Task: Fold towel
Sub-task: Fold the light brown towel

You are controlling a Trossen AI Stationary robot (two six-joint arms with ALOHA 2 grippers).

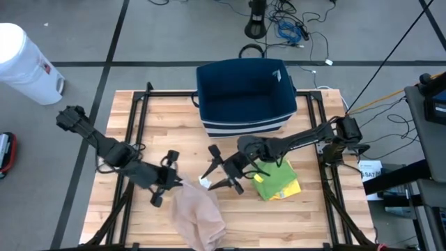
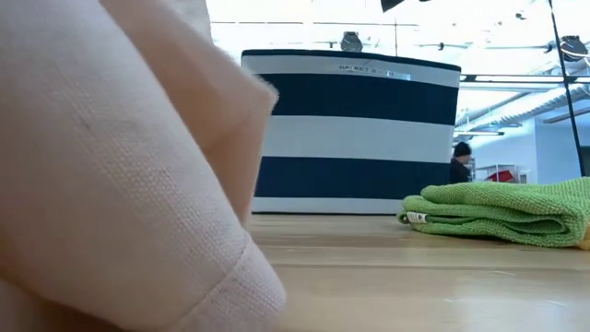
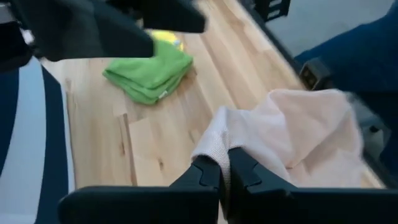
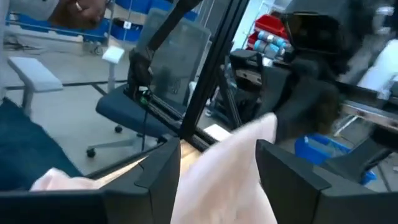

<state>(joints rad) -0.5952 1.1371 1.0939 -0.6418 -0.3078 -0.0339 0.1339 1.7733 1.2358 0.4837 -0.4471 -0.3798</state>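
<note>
I should next grab the pale pink towel point(image 1: 198, 216) with my right gripper by its corner with the white label point(image 1: 205, 181). Then I can spread the towel for folding.
A pale pink towel point(image 1: 198, 216) lies bunched at the table's near edge and fills the left of the low view point(image 2: 111, 166). My left gripper point(image 1: 174, 183) is at the towel's left far side and is shut on it point(image 3: 224, 168). My right gripper point(image 1: 221, 171) is open just right of the left one. Its two fingers stand wide apart on either side of a raised part of the towel point(image 4: 217, 162); I cannot tell whether they touch it. My left gripper pinches a raised fold or edge of the towel point(image 3: 219, 140) between its two fingers, which come in high above the table from its left side. That part stands up past the fingertips, and the rest of the towel point(image 3: 311, 137) lies slack on the table.
A navy-and-white striped basket point(image 1: 244, 94) stands at the far middle of the table. A folded green towel point(image 1: 275, 183) lies on a yellow one, right of my right gripper, and also shows in the low view point(image 2: 507, 212). A white bin point(image 1: 24, 63) stands on the floor at the far left.
</note>
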